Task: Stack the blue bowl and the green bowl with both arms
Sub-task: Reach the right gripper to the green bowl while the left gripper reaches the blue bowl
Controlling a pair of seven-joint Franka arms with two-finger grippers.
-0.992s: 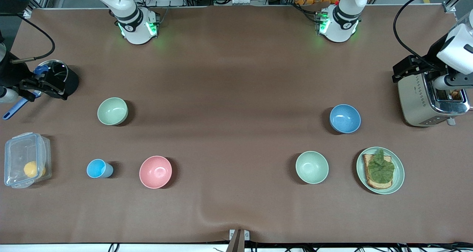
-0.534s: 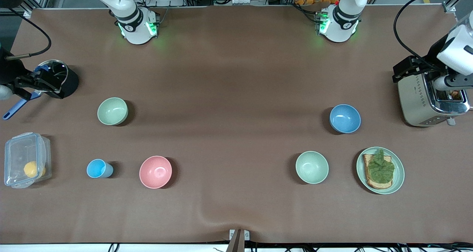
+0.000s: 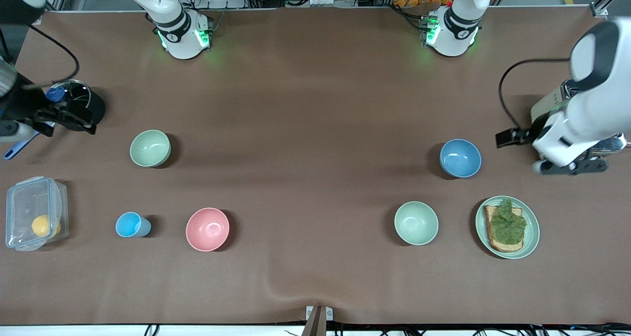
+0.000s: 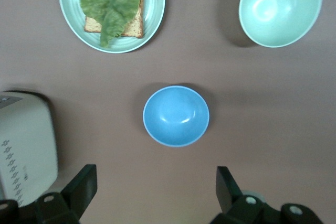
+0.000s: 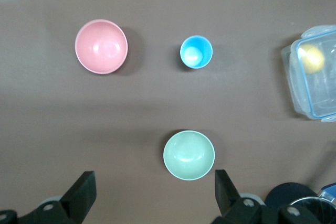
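The sage-green bowl should be stacked with the blue bowl (image 3: 460, 158), so my right gripper needs to pick it up next by its rim (image 3: 134, 159).
The blue bowl (image 3: 460, 158) stands upright toward the left arm's end of the table and shows in the left wrist view (image 4: 176, 115). The sage-green bowl (image 3: 150, 148) stands toward the right arm's end and shows in the right wrist view (image 5: 189, 155). My left gripper (image 3: 572, 167) hangs open and empty beside the toaster, apart from the blue bowl; its jaws (image 4: 156, 192) frame bare table short of the bowl. My right gripper (image 3: 66, 119) hangs open and empty over the black pot, apart from the green bowl; it also shows in its own wrist view (image 5: 155, 192).
A paler mint bowl (image 3: 416, 222) and a green plate (image 3: 531, 237) with toast and lettuce stand nearer the front camera than the blue bowl. A toaster (image 3: 544, 109) is partly hidden by the left arm. A pink bowl (image 3: 207, 229), light-blue cup (image 3: 130, 224), clear box (image 3: 34, 220) and black pot (image 3: 91, 110) are toward the right arm's end.
The left arm has swung from over the toaster down toward the blue bowl's side. The right gripper has shifted a little over the black pot. The bowls have not moved.
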